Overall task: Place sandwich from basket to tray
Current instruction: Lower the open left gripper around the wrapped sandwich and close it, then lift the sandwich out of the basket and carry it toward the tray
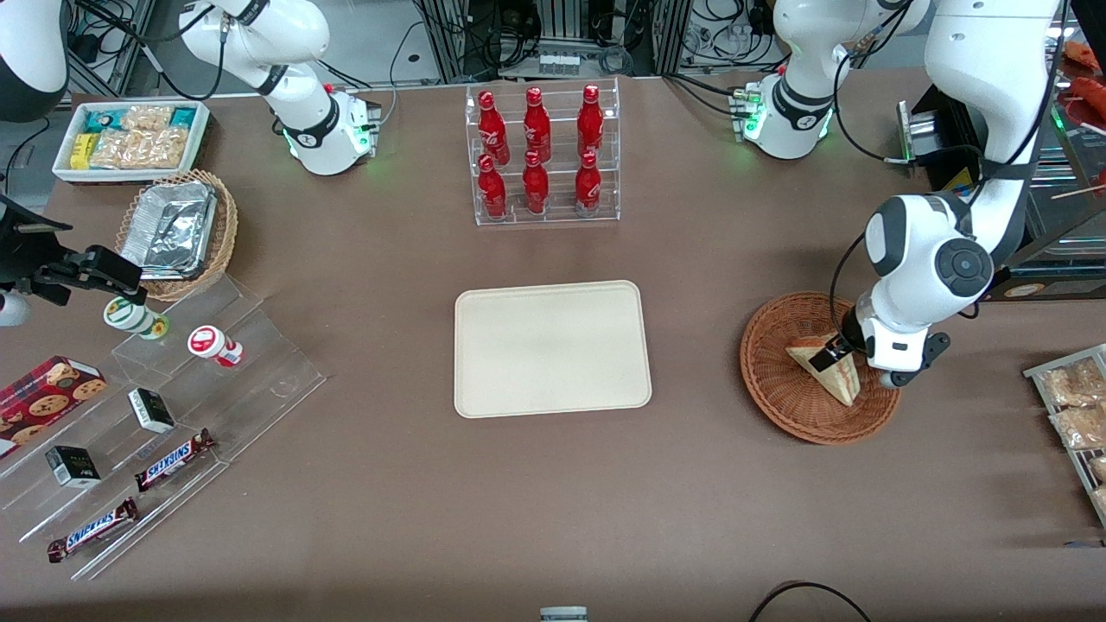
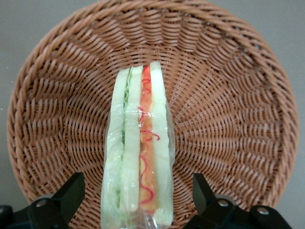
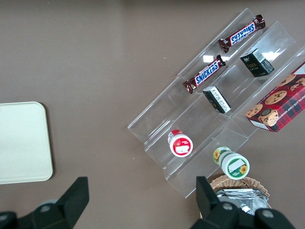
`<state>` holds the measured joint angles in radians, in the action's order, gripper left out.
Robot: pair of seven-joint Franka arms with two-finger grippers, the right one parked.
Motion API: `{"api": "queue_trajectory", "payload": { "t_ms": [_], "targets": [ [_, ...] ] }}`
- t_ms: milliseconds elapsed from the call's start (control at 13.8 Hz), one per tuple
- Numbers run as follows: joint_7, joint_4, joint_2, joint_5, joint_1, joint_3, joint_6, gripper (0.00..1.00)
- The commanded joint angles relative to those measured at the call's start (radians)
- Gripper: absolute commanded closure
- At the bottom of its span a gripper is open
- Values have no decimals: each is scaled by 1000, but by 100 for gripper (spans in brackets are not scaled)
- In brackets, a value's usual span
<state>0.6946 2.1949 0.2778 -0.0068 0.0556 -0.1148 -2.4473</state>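
I need to grab the two flat bread sides of the sandwich (image 1: pixel 840 380) with my left gripper next, because they face each other and the sandwich's wedge ends slope away.
The sandwich (image 1: pixel 840 380) lies in the round reddish-brown wicker basket (image 1: pixel 778 402), toward the working arm's end of the table. It is a plastic-wrapped wedge (image 2: pixel 138 157) of pale bread with green, orange and red filling along its cut edge. My left gripper (image 1: pixel 836 351) is above the basket (image 2: pixel 228 95), open, and straddles the sandwich's wide end (image 2: pixel 136 198). A gap shows between each black finger (image 2: pixel 71 191) and the wrap. The cream-beige tray (image 1: pixel 553 348) lies flat at the table's middle with nothing on it.
A clear rack of red bottles (image 1: pixel 543 155) stands farther from the front camera than the tray. Snack packets (image 1: pixel 1071 406) lie at the working arm's table edge. A stepped acrylic stand (image 1: pixel 173 406) with candy bars, a foil-filled tan basket (image 1: pixel 177 229) and a white snack bin (image 1: pixel 130 138) sit toward the parked arm's end.
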Motion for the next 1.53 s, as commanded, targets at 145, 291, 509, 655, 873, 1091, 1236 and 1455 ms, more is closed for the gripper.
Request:
{"api": "queue_trajectory", "payload": {
  "t_ms": [145,291,509,655,873,1091,1236,1455],
  "targets": [
    [26,5,11,17,3,-3,-24,51],
    [22,8,1,19,4,-3,-15,100],
    [14,3,-22,19,4,-2,14,100],
    [3,-1,-51,19,3,-3,51,100],
    [0,-42,-80,22,-6,-11,137,100],
    [-40,-92,-78,21,-43,-63,217,100],
    [-40,-109,-72,21,-101,-85,228,100],
    [-43,-141,-46,21,-189,-85,228,100]
  ]
}}
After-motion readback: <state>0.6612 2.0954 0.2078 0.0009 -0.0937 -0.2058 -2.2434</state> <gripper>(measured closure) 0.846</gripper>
